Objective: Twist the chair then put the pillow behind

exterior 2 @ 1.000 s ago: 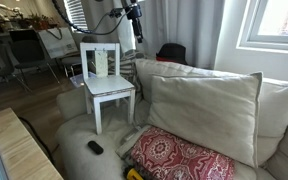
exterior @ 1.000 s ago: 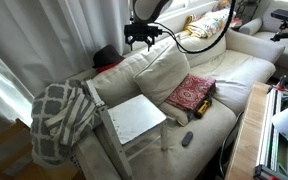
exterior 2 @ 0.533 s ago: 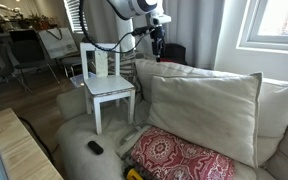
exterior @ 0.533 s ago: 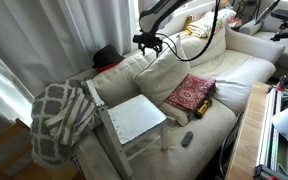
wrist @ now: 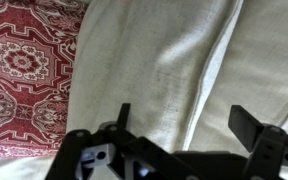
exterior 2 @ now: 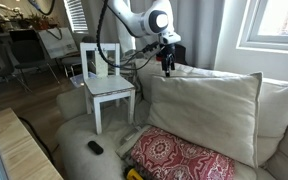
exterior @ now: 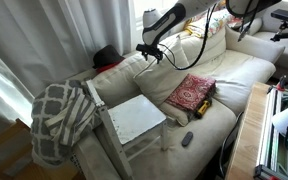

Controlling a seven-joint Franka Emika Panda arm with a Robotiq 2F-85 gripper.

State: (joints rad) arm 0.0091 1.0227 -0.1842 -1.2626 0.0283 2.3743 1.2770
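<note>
My gripper should next grab the cream pillow (exterior: 167, 72) by its top edge, with the fingers on both sides of the seam. The pillow will then hang below the gripper, so I can put it behind the chair.
The small white chair (exterior: 134, 122) (exterior 2: 106, 82) stands upright on the sofa seat. The large cream pillow (exterior: 167, 72) (exterior 2: 204, 112) leans against the sofa back beside it; it also fills the wrist view (wrist: 174, 70). My gripper (exterior: 150, 52) (exterior 2: 168, 66) (wrist: 189, 120) hangs open and empty just above the pillow's top edge, near its seam.
A small red patterned cushion (exterior: 191, 93) (exterior 2: 179, 158) (wrist: 24, 70) lies in front of the pillow. A black remote (exterior: 187, 139) (exterior 2: 95, 147) lies on the sofa seat. A grey-and-white lattice throw (exterior: 59, 115) drapes the sofa arm. A wooden table edge (exterior 2: 19, 150) stands in front.
The arm has swung a short way over to the pillow and come down toward its top edge. The chair and pillow have not moved.
</note>
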